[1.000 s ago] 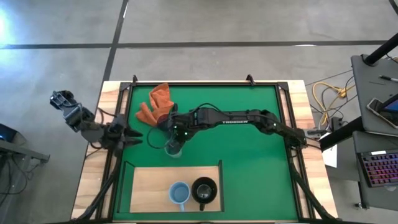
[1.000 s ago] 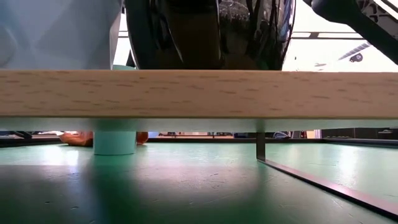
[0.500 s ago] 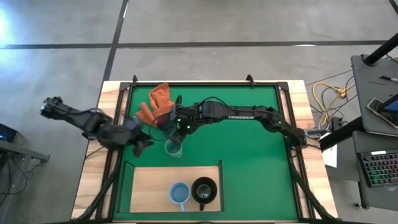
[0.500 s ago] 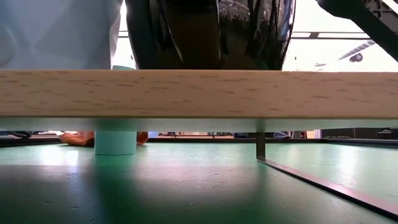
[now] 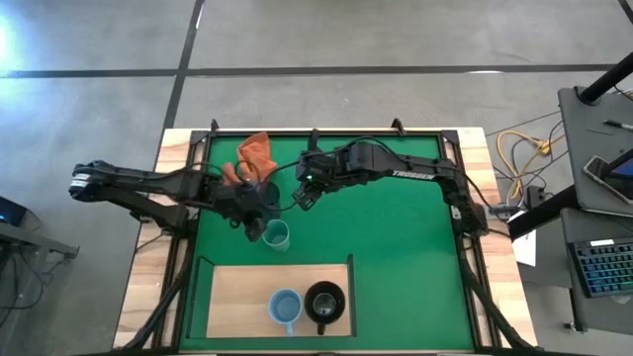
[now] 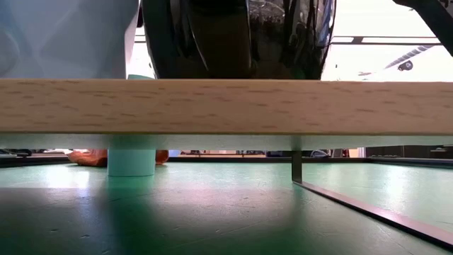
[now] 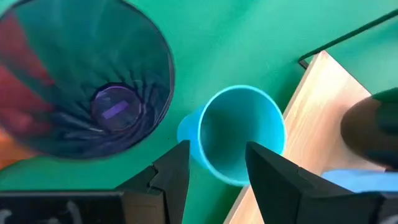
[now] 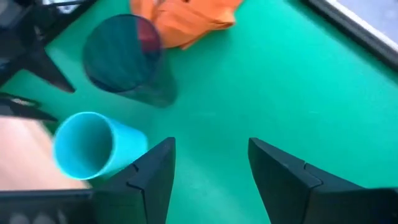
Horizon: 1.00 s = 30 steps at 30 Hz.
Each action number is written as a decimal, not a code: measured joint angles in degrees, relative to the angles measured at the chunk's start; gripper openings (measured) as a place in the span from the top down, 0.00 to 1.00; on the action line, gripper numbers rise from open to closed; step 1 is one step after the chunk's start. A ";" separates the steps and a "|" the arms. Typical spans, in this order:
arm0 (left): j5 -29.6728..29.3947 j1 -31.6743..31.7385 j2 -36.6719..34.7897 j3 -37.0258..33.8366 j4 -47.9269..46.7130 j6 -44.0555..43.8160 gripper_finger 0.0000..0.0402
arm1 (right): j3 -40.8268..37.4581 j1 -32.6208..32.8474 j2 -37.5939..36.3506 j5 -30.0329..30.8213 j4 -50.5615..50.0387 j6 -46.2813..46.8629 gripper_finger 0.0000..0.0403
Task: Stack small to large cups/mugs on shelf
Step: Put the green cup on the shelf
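I will next grab the teal cup by its rim [image 5: 265, 236] with my left gripper, to stack the teal cup on the shelf [image 5: 237, 292].
The translucent teal-green cup [image 5: 277, 235] stands upright on its base on the green mat [image 5: 396, 257], and its base shows under the shelf in the low view [image 6: 131, 157]. The dark purple cup [image 7: 87, 81] stands beside it by the orange cloth [image 5: 253, 158]. The light blue mug [image 5: 285, 308] and the black mug [image 5: 324, 303] stand on the wooden shelf [image 5: 237, 292]. My left gripper [image 5: 259, 228] is open just left of the teal cup [image 7: 239, 140], with a finger showing on either side of it in the wrist view. My right gripper [image 5: 305, 193] is open and empty above the mat.
The orange cloth [image 8: 186, 18] lies at the mat's far left, close behind the purple cup [image 8: 121, 53]. The shelf's thin metal leg [image 6: 296, 166] stands on the mat. Bare mat lies to the right of the cups and the shelf.
My left gripper has swung in from the table's left edge toward the right, up to the teal cup. My right gripper has drawn back from above the teal cup toward the far right. The teal cup has stayed upright in its place.
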 joint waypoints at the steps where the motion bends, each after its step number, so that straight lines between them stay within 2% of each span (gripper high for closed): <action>1: 0.45 0.47 1.31 0.58 0.04 0.01 0.65 | 0.00 0.00 -0.16 0.71 -0.65 0.02 0.51; 11: 0.65 0.97 11.34 4.56 -7.54 0.07 0.65 | 0.00 0.00 -0.52 1.86 -3.61 -0.90 0.51; 25: 0.70 0.96 19.00 4.24 -5.74 2.45 0.65 | -0.02 0.00 -0.45 1.97 -3.56 -3.13 0.51; 28: 3.20 0.96 20.22 4.21 -6.11 4.29 0.68 | -0.02 0.00 -0.45 1.95 -4.03 -3.17 0.51; 30: 3.85 0.93 20.06 4.35 -6.47 4.56 0.74 | -0.02 0.00 -0.45 1.96 -4.49 -3.15 0.51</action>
